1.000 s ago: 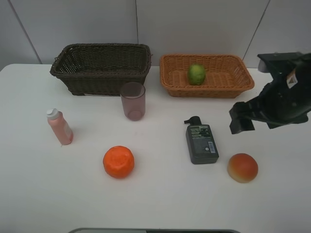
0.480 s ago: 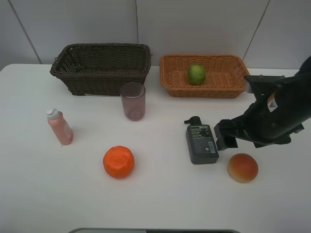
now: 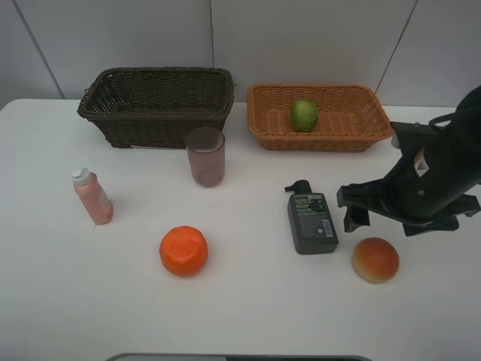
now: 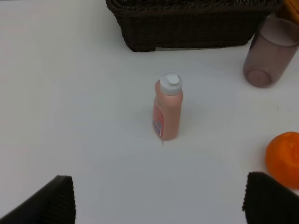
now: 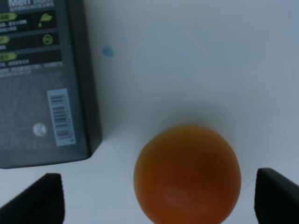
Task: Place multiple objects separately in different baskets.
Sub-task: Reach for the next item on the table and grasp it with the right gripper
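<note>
My right gripper grabs the red-yellow fruit's round body point(image 3: 376, 260) point(image 5: 187, 175) next, to place the fruit in the orange-tan basket.
The lime point(image 3: 304, 115) lies in the light orange-tan basket point(image 3: 323, 140). The dark brown basket point(image 3: 154, 120) holds nothing that I can see. On the table are the pink white-capped bottle point(image 3: 92, 197), the pinkish cup point(image 3: 206, 156), the orange fruit point(image 3: 183, 250), the dark pump bottle point(image 3: 310, 219) lying flat, and the red-yellow fruit point(image 3: 375, 259). My right gripper point(image 3: 382, 222) is open, just behind and above the red-yellow fruit point(image 5: 187, 172), its fingers on either side of it, with the pump bottle point(image 5: 42, 79) beside it. My left gripper point(image 4: 159, 203) is open and empty, short of the pink bottle point(image 4: 168, 107).
In the left wrist view the dark basket point(image 4: 187, 28) and the cup point(image 4: 271, 58) stand beyond the pink bottle, and the orange fruit point(image 4: 285, 158) is at the edge. The left arm is out of the high view. A white wall rises behind the baskets.
My right arm has come down and left from beside the tan basket to just over the red-yellow fruit. No object has moved.
</note>
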